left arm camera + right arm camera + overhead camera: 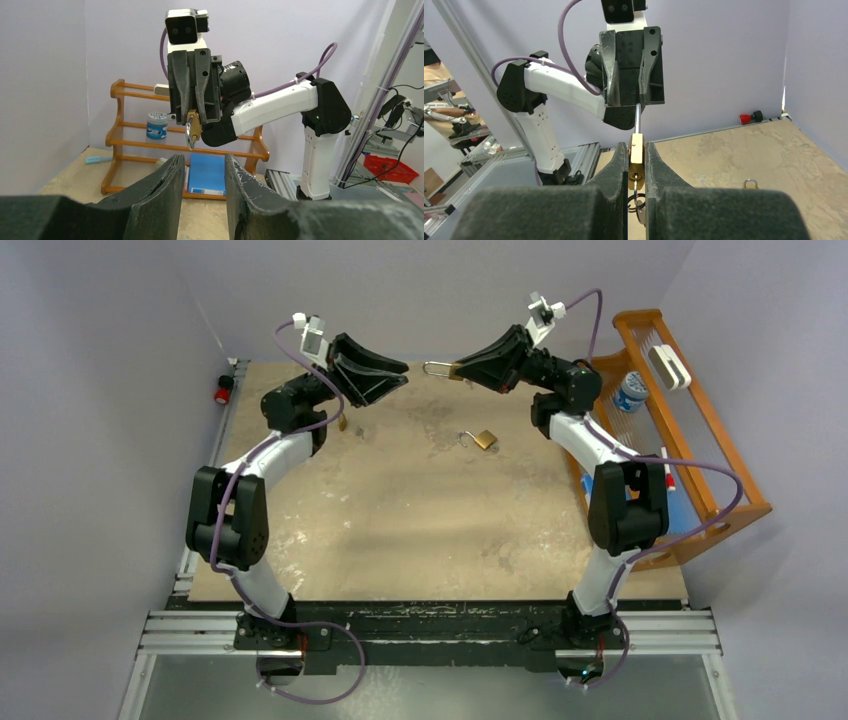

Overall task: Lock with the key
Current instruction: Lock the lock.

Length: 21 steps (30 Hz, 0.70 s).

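Observation:
Next, my left gripper grabs the padlock's silver shackle [638, 119], leaving the keyhole end free for my right gripper to work the key [636, 181].
My right gripper [468, 368] is shut on a brass padlock [455, 371], held above the table's far middle with its silver shackle [436, 368] pointing left. In the right wrist view the padlock [637, 154] sits between my fingers, with a key [636, 181] and its ring in the keyhole. My left gripper [398, 375] is open and empty, facing the shackle from the left, a short gap away. In the left wrist view the padlock [193, 128] hangs just beyond my open fingers [167, 176].
A second brass padlock [484, 439] lies on the table with its shackle open; a third one, farther left, shows in the right wrist view [749, 183]. An orange wooden rack [717, 455] stands at the right edge, holding a bottle [630, 391] and a blue box [207, 173]. A red knob [223, 392] sits far left.

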Available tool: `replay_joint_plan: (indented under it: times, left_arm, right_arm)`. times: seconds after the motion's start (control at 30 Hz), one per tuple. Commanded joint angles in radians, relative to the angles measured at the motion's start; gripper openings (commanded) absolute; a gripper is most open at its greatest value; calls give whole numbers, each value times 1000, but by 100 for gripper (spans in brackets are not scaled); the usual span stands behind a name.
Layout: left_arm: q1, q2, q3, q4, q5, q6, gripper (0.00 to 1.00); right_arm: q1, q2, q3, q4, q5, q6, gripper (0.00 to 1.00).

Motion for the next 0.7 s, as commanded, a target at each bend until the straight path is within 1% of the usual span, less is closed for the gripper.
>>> replay_joint_plan:
  times: [0.0,0.2,0.33,0.53,0.6,0.63,0.67]
  left_arm:
    - [-1,-50,35,96,1,51,35]
    - [-17,-59,30,67,-1,83,58]
    - [-48,-58,35,-5,1,136,63]
    - [-78,-69,41,-132,-5,243,64]
    - [-84,-78,41,-184,-9,286,61]
    - [-87,-85,42,-210,-8,308,54]
    - [-89,-89,44,-243,-10,328,39]
  right_arm:
    - [8,-19,47,190,37,15,0]
    - [19,-21,47,175,35,2,0]
    - [36,-23,51,146,30,-28,0]
    - [56,-25,56,130,28,-42,0]
    - [61,-27,54,124,28,-48,0]
    - [64,-29,53,121,26,-51,0]
    - [68,-28,53,117,26,-54,0]
